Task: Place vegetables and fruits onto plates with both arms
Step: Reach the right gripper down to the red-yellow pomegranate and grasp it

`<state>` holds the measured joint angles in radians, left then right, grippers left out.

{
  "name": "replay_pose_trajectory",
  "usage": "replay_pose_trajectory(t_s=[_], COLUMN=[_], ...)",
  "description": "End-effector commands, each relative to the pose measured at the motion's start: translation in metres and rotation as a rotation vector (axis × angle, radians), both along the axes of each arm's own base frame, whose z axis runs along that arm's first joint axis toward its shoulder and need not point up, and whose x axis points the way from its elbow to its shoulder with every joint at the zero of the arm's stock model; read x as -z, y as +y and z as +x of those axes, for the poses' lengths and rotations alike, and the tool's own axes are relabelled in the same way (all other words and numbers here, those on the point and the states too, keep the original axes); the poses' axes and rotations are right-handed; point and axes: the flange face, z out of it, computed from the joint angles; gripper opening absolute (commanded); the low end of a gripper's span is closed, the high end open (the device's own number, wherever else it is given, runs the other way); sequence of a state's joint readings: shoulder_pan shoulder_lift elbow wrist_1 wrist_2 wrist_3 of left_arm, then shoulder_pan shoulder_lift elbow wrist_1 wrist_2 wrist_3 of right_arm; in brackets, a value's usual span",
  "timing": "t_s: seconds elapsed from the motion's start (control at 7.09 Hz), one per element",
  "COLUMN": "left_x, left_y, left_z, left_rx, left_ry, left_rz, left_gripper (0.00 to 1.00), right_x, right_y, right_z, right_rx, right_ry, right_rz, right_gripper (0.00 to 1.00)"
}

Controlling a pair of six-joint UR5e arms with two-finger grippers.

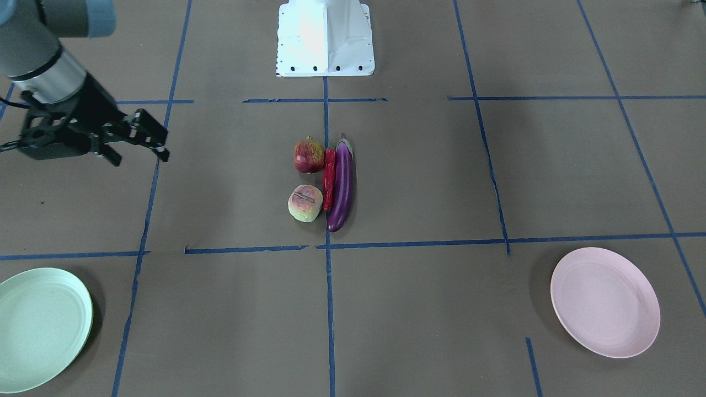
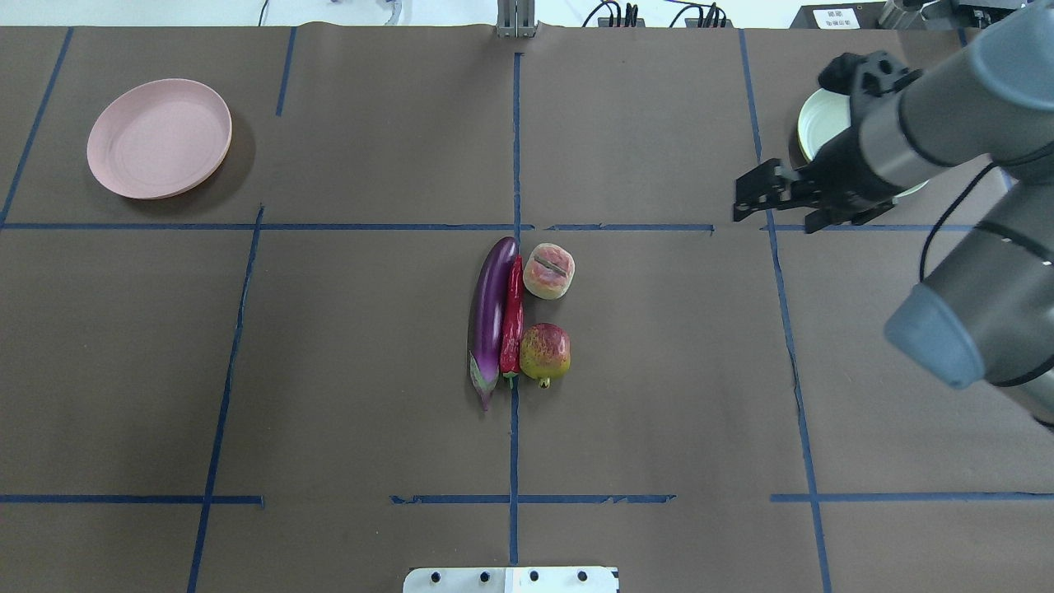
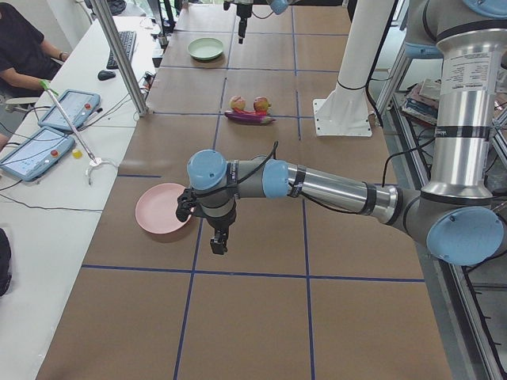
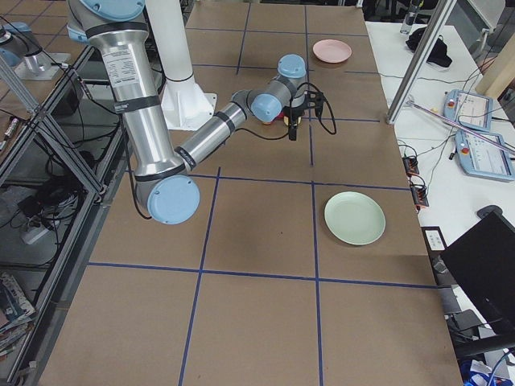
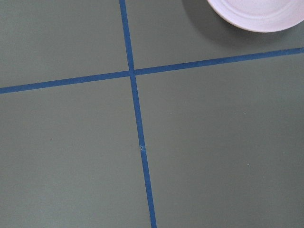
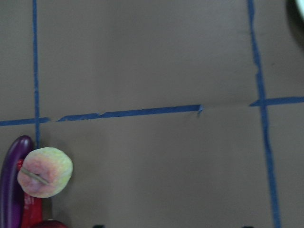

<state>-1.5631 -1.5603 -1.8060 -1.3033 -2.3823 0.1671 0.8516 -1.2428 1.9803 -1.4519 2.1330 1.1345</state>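
My right gripper takes hold of the pomegranate by its round red body point(image 1: 308, 156) next, to get fruit onto a plate point(image 1: 41, 327).
The purple eggplant point(image 1: 342, 187), red chili point(image 1: 329, 177), pomegranate point(image 1: 309, 156) and peach point(image 1: 305, 203) lie close together at the table's middle. They also show in the overhead view: eggplant point(image 2: 490, 317), chili point(image 2: 512, 317), pomegranate point(image 2: 545, 352), peach point(image 2: 548, 271). The pale green plate point(image 1: 38, 328) and the pale pink plate point(image 1: 604, 302) are empty. My right gripper point(image 1: 139, 159) hangs open and empty above the table between the fruits and the green plate point(image 2: 815, 123). My left gripper point(image 3: 218, 241) hovers beside the pink plate point(image 3: 158, 210). I cannot tell whether it is open.
The white base block point(image 1: 325, 38) stands at the robot's side of the table. Blue tape lines cross the brown surface. A side desk with tablets point(image 3: 47, 131) and a metal post point(image 3: 119, 55) run along the far edge.
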Motion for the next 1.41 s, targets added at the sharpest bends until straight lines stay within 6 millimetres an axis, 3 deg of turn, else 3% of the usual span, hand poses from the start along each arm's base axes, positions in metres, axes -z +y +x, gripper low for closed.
replay_pose_trajectory(t_s=[0.0,0.28,0.71,1.27], left_x=[0.0,-0.002,-0.005,-0.008], left_y=[0.0,0.001,0.003,0.003], left_z=[0.0,0.0,0.0,0.0], left_rx=[0.0,0.0,0.0,0.0], left_ry=[0.0,0.002,0.001,0.001], left_rz=[-0.002,-0.003,-0.011,-0.017], left_gripper=[1.0,1.0,1.0,1.0], right_x=[0.059,0.091,0.096,0.076], right_y=[0.039,0.066,0.063,0.081], right_z=[-0.121,-0.19,-0.265,-0.291], right_rx=[-0.056,-0.008,-0.008,0.011], right_ry=[0.007,0.101,0.176,0.233], right_rz=[-0.065,-0.074,-0.085,-0.052], right_gripper=[1.0,1.0,1.0,0.99])
